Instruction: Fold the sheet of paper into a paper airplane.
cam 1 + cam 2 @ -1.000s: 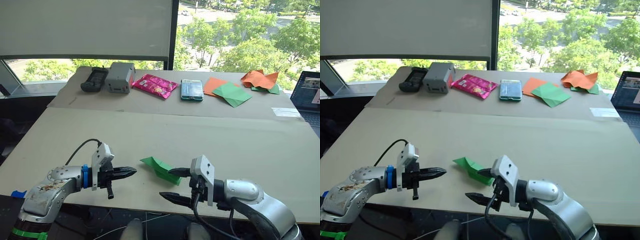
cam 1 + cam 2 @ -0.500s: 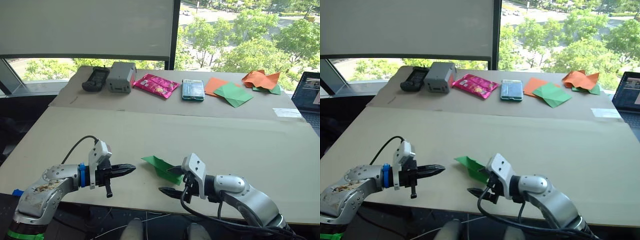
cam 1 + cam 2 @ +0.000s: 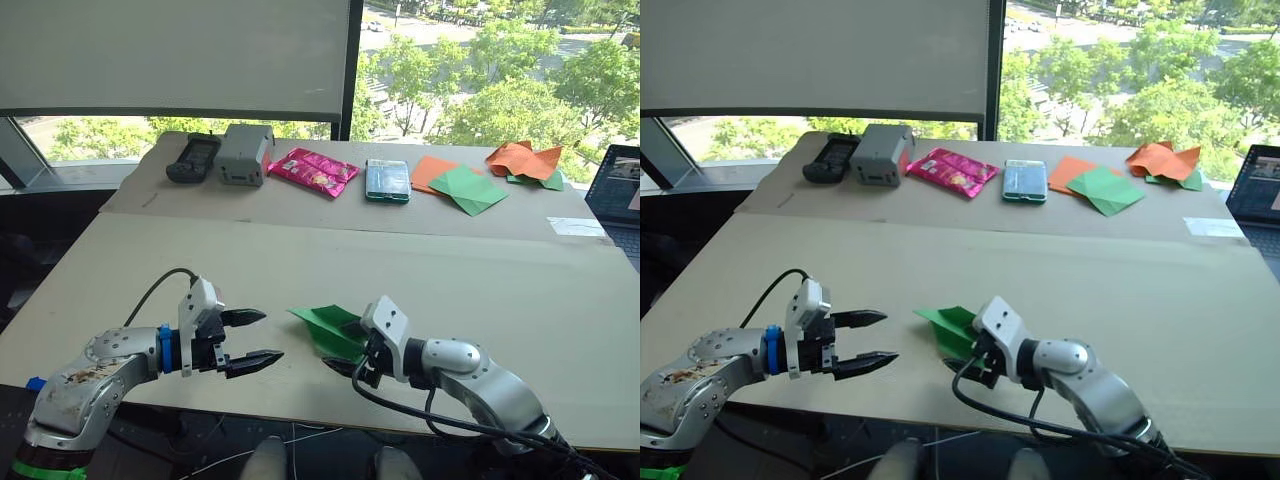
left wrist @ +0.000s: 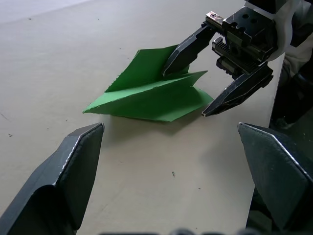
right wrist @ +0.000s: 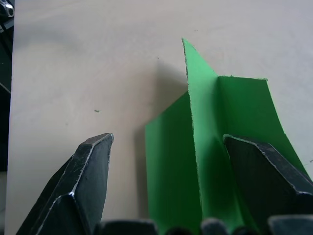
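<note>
I need my right gripper to grab the green paper by its upright middle fold [image 5: 201,127] next, so I can carry the folded airplane over to the right side of the table.
The bright green sheet of paper [image 3: 322,328], folded into a pointed wedge like a paper airplane, lies near the table's front edge with one flap standing up. My right gripper [image 4: 186,94] is open and straddles its near end. One finger lies over the fold and the other rests beside it on the table. Between those fingers the creased paper [image 5: 215,147] rises like a ridge. My left gripper [image 3: 250,338] hovers open a short way to the left of the paper's tip, pointing at it with nothing between its fingers.
On the back table lie a black controller [image 3: 190,157], a grey box [image 3: 243,153], a pink packet [image 3: 310,170], a teal box [image 3: 386,180], flat orange and green sheets [image 3: 462,187] and crumpled orange paper [image 3: 520,158]. A laptop [image 3: 615,185] sits at the right edge.
My left gripper has gone from shut to wide open. My right gripper has pushed in toward the paper and now straddles its end, and the paper's flap stands higher.
</note>
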Tool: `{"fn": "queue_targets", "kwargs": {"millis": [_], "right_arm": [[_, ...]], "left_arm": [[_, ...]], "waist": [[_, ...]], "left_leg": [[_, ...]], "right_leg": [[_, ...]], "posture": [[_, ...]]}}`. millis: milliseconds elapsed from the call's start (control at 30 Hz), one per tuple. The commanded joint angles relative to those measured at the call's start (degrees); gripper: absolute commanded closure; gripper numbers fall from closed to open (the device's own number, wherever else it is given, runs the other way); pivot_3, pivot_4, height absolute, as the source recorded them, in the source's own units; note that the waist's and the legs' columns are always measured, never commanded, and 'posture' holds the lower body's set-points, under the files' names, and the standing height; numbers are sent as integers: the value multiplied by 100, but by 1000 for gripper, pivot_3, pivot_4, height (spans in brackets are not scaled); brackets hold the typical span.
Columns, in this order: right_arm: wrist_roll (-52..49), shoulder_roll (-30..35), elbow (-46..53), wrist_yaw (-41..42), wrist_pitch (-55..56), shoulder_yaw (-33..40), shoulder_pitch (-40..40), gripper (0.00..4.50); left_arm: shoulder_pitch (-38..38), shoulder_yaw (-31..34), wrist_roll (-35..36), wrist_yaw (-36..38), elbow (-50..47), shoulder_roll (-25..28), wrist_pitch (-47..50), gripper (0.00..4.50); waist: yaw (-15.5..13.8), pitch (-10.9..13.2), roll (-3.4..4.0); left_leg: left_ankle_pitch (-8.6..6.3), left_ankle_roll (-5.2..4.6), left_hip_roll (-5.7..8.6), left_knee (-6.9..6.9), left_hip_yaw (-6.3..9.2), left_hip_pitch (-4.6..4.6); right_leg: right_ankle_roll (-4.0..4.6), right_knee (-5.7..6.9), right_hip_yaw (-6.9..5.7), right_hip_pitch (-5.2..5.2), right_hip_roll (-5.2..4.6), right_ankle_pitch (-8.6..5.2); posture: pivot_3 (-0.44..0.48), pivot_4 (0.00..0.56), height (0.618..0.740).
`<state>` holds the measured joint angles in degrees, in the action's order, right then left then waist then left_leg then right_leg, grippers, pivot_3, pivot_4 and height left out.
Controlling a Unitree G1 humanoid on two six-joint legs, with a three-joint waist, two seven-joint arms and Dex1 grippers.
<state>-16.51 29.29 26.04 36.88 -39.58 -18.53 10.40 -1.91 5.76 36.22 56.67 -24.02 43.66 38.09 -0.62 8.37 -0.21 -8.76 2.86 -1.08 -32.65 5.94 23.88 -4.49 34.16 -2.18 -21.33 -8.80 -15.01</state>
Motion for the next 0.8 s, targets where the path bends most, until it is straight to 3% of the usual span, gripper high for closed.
{"fn": "queue_targets", "kwargs": {"millis": [33,300,467,800], "right_arm": [[85,44,-112,-59,-31,170,135,498],[-288,-145,-233,-73,-339,585,299,498],[-719,-75,184,207,-530,825,323,498],[-263,240,-140,279,-131,566,397,498]], "left_arm": [[-137,57,96,-21,-132,52,5,14],[-247,-34,-14,60,-112,117,-98,14],[-245,-62,-24,86,-100,149,-129,14],[-268,-61,-37,87,-58,146,-161,14]], "waist": [[-3,0,0],[7,0,1],[6,1,2],[4,1,1]], "left_leg": [[0,0,0,0,0,-3],[1,-1,0,-1,0,-6],[2,-3,-1,-1,1,-12],[1,-2,0,-2,1,-12]], "right_leg": [[0,0,0,5,0,0],[-1,4,0,8,2,1],[0,10,0,15,3,1],[0,10,0,17,3,0]], "posture": [[0,150,706],[0,150,706],[0,150,706],[0,150,706]]}}
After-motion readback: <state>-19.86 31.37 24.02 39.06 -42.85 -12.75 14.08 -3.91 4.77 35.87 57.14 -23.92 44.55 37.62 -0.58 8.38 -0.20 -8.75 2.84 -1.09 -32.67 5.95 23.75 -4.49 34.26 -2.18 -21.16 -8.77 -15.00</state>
